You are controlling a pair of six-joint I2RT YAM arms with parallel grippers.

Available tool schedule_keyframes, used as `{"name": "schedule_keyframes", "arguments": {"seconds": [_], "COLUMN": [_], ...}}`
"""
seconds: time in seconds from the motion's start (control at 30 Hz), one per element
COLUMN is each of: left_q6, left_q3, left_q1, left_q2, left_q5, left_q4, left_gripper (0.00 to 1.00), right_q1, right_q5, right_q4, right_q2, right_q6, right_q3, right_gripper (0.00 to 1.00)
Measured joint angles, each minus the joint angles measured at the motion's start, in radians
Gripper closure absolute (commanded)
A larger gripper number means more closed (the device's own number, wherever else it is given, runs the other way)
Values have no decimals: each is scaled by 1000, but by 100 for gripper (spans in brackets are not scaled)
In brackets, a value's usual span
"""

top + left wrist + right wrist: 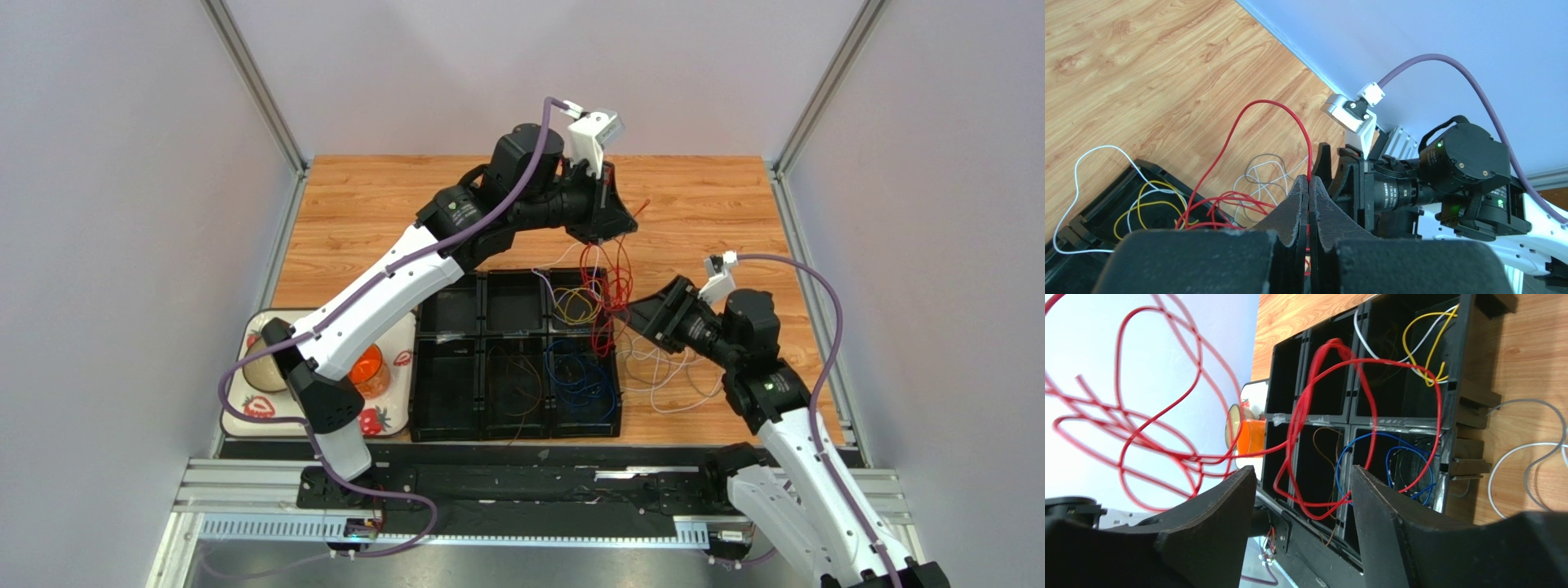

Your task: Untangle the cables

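Observation:
I will grab the red cable by its lower hanging loop next with my right gripper, and that leaves the upper coils free to pull apart.
My left gripper is shut on a red cable and holds it up over the back right of the black compartment tray. The red cable hangs in loops down to the tray. My right gripper is open and empty beside the hanging red loops, at the tray's right edge. Yellow cables and a white cable lie in the back right compartment, blue cables in the front right one. White and grey cables lie on the wooden table to the right of the tray.
A white mat with strawberry prints, holding an orange object, lies left of the tray. Grey walls stand on both sides of the wooden table. A metal rail runs along the near edge.

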Motion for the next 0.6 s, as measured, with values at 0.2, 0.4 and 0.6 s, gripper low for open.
{"name": "schedule_keyframes", "arguments": {"seconds": [0.2,0.4,0.6], "left_q6": [-11,-14,-14], "left_q3": [0,-19,-29], "left_q1": [0,0,0], "left_q2": [0,0,0], "left_q5": [12,21,24], "left_q4": [7,21,21], "left_gripper": [100,100,100], "right_q1": [15,29,38], "right_q5": [44,72,103], "right_q4": [5,25,28], "right_q2": [42,64,60], "right_q6": [-8,-17,-16], "right_q3": [0,0,0], "right_gripper": [52,99,100]}}
